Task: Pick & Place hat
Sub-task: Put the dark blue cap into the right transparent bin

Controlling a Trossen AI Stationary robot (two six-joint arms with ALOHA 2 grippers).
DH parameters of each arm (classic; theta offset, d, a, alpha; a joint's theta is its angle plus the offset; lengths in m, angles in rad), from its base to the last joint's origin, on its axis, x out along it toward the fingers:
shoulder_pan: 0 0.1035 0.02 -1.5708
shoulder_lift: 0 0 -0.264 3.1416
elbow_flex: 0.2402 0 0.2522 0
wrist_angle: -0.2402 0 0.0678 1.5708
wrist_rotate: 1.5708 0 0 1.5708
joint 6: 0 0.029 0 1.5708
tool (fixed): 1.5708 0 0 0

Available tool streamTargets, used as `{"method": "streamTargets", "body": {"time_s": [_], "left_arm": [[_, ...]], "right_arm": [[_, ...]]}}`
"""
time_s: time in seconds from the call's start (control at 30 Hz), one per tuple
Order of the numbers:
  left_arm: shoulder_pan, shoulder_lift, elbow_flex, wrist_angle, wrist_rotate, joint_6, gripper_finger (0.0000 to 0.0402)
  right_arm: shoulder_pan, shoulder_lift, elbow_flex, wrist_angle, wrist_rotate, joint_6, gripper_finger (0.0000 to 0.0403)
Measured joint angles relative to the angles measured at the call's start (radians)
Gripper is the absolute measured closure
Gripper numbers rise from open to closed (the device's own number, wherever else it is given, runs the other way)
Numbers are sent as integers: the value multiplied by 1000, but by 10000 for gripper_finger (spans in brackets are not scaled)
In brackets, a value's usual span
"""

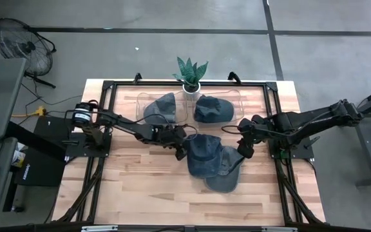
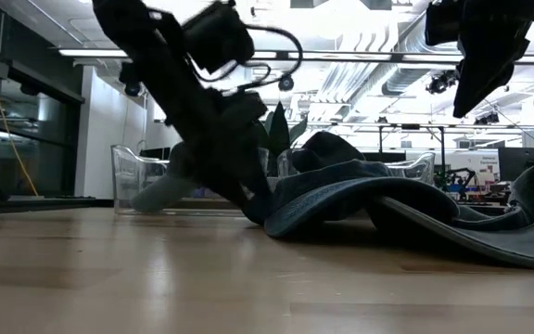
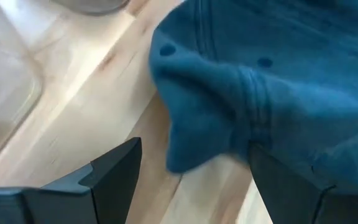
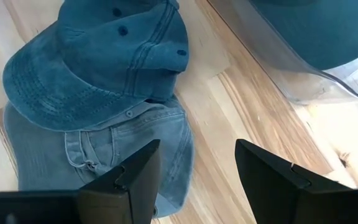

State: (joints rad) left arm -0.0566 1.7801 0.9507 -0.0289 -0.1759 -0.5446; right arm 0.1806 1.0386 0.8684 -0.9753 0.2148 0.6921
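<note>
My left gripper should next grab the upper hat by its top's bunched edge (image 1: 188, 145) to place the hat in the clear tray.
Two blue denim hats lie overlapped at the table's middle: the upper hat (image 1: 203, 154) rests partly on the lower hat (image 1: 225, 174). My left gripper (image 1: 183, 143) is down at table height at the upper hat's left edge, open, with a bunched fold of that hat (image 3: 197, 146) between its fingers. My right gripper (image 1: 243, 150) hangs open above the right side of the two hats (image 4: 98, 68), clear of them. In the low view the left gripper (image 2: 248, 209) stands at the hat (image 2: 341, 190), and the right gripper (image 2: 476, 83) is high up. My left gripper (image 3: 194, 144) stands open around the upper hat's bunched edge, coming in low from the table's left. The cloth reaches one finger (image 3: 284, 186), but I cannot tell whether it touches. The hat lies on the table and on the lower hat.
A clear tray (image 1: 140, 98) at the table's far side holds two more blue hats (image 1: 161, 107) (image 1: 212, 108). A potted plant (image 1: 190, 72) stands behind it at the far edge. Bare wood (image 1: 147, 187) lies toward the near edge.
</note>
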Motion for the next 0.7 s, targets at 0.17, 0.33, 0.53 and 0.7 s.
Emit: {"method": "streamTargets", "body": {"time_s": [0.17,0.33,0.53,0.7], "left_arm": [[23,44,-1,93,75,9,113],[31,87,0,146,122,8,113],[32,91,0,164,158,-5,126],[31,93,0,164,175,-33,197]], "right_arm": [[0,0,0,1,0,-2,203],[0,0,0,2,-5,-5,203],[0,0,0,1,-8,-11,203],[0,0,0,1,-7,-20,203]]}}
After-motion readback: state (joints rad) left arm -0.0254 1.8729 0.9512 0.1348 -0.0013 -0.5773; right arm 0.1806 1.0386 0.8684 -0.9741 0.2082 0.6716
